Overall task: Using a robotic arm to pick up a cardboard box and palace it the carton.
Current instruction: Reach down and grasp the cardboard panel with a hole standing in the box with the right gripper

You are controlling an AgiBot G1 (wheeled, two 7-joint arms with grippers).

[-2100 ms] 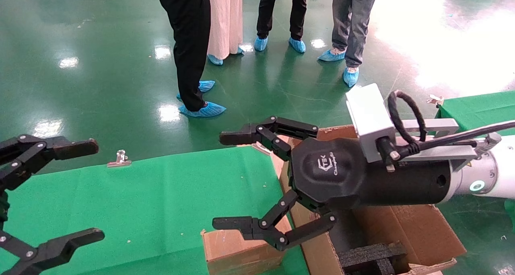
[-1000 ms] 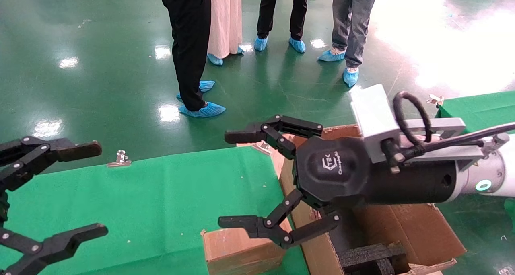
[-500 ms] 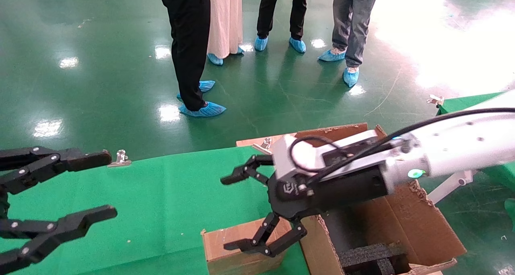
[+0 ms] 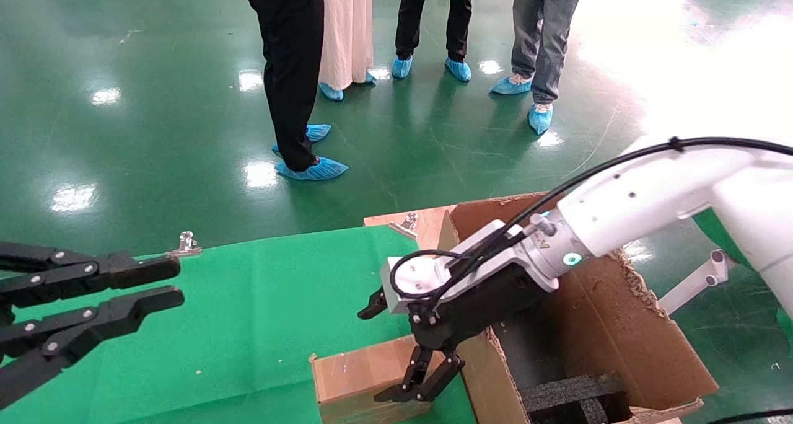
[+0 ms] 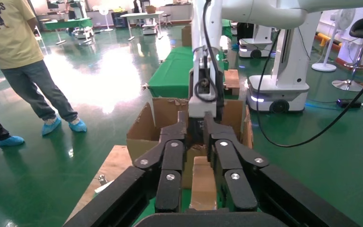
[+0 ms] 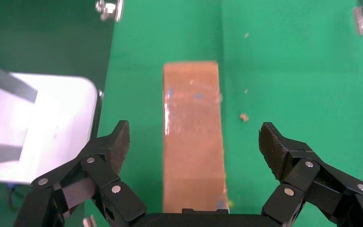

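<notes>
My right gripper needs to go down first and then close on the box, because the cardboard box (image 4: 353,374) (image 6: 193,142) is below its fingers. It isn't ready to close yet.
The small brown cardboard box (image 4: 353,374) lies on the green cloth at the table's near edge, beside the carton (image 4: 626,331). It also shows in the left wrist view (image 5: 203,184) and the right wrist view (image 6: 191,118). The carton is large, has torn flaps and holds black foam (image 4: 570,393). My right gripper (image 4: 378,356), on the white arm, points down just above the box. It is wide open, and in the right wrist view (image 6: 194,142) one finger stands on each side of the box, clear of it. My left gripper (image 4: 181,281) hovers at the far left, empty, its jaws a narrow gap apart (image 5: 194,124).
The green-covered table (image 4: 248,300) has metal clips on its far edge (image 4: 184,244) (image 4: 406,222). Several people in blue shoe covers (image 4: 291,70) stand on the green floor beyond. The carton's near flap (image 4: 489,374) rises right beside the box.
My right gripper has swung from level and high to pointing down, and has dropped over the box, still open. My left gripper's jaws have drawn from wide apart to a narrow gap.
</notes>
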